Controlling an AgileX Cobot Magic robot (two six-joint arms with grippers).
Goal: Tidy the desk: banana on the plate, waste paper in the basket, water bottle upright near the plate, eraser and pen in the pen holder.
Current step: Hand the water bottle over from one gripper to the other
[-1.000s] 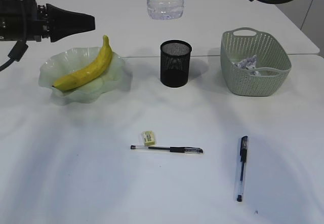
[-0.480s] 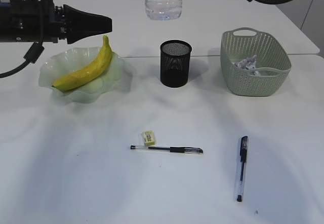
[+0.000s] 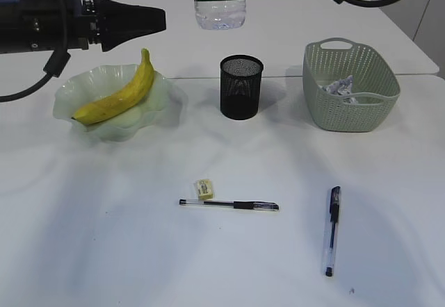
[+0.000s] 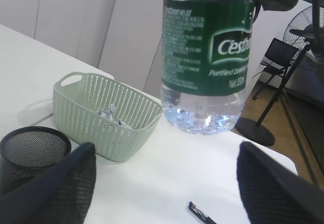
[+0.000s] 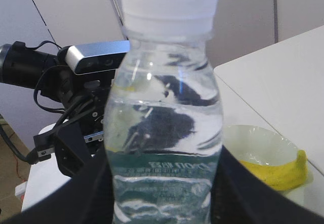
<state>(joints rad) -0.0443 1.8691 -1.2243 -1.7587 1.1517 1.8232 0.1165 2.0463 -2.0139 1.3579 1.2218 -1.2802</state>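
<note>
The bottle needs to be set upright near the plate, so my left gripper will next grab its green-labelled body [image 4: 205,46].
My right gripper [image 5: 164,196] is shut on the water bottle [image 5: 164,133], a clear bottle with a green label, and holds it upright in the air above the far table [image 3: 219,5]. My left gripper [image 3: 161,19] is open and empty, level above the plate's far edge, pointing right towards the bottle [image 4: 207,57]. The banana [image 3: 118,95] lies on the pale green plate [image 3: 163,102]. A yellow eraser [image 3: 204,188] and one pen [image 3: 229,205] lie at the front middle. A second pen [image 3: 332,229] lies at the front right. The black mesh pen holder [image 3: 241,87] stands at the centre.
A green basket [image 3: 351,109] with crumpled waste paper [image 3: 341,86] in it stands at the right. A second table runs behind. Black cables hang at the top right.
My left gripper has moved right and slightly up, towards the bottle. The bottle has shifted a little left with my right gripper.
</note>
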